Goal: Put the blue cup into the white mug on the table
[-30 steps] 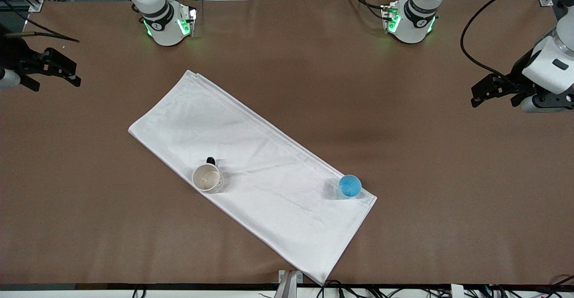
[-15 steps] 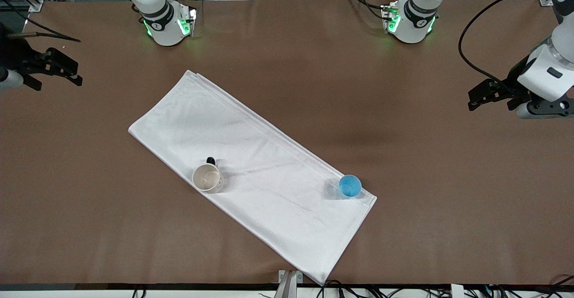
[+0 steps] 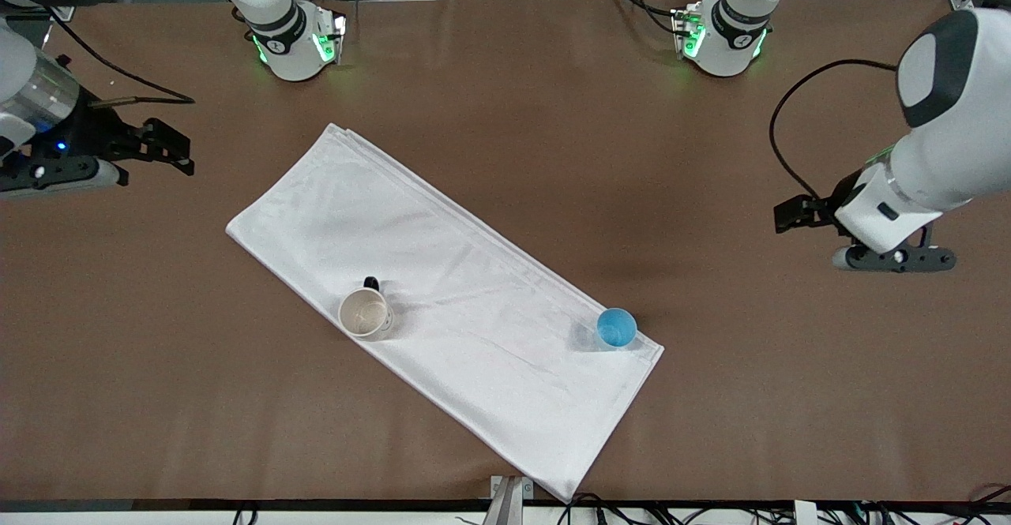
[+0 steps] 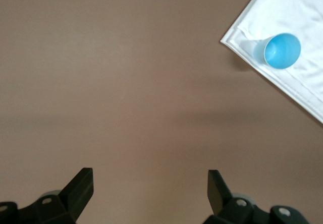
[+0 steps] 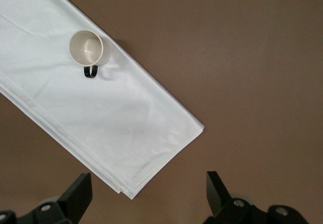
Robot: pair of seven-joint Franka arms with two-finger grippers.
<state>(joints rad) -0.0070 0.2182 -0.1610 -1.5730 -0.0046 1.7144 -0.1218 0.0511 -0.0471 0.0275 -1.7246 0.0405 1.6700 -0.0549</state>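
The robot's right gripper will next pick up the white mug by its black handle (image 3: 371, 283), so that the white mug's opening (image 3: 364, 312) stays free to receive the blue cup.
The blue cup (image 3: 616, 328) stands upright on the white folded cloth (image 3: 442, 288), near its corner toward the left arm's end; it also shows in the left wrist view (image 4: 281, 51). The white mug (image 3: 365, 313), with a beige inside and a black handle, stands upright on the cloth's edge toward the right arm's end; it also shows in the right wrist view (image 5: 87, 48). My left gripper (image 3: 790, 215) is open and empty over bare table (image 3: 711, 399), apart from the cup. My right gripper (image 3: 170, 150) is open and empty over bare table at the right arm's end.
The cloth lies diagonally across the middle of the table, and its corners show in both wrist views (image 4: 303, 12) (image 5: 101, 118). The two arm bases (image 3: 296, 39) (image 3: 723, 35) stand along the table's edge farthest from the front camera.
The left arm has swung in from the table's end toward the middle and the blue cup. The right gripper has shifted a little toward the cloth. Cup and mug have not moved.
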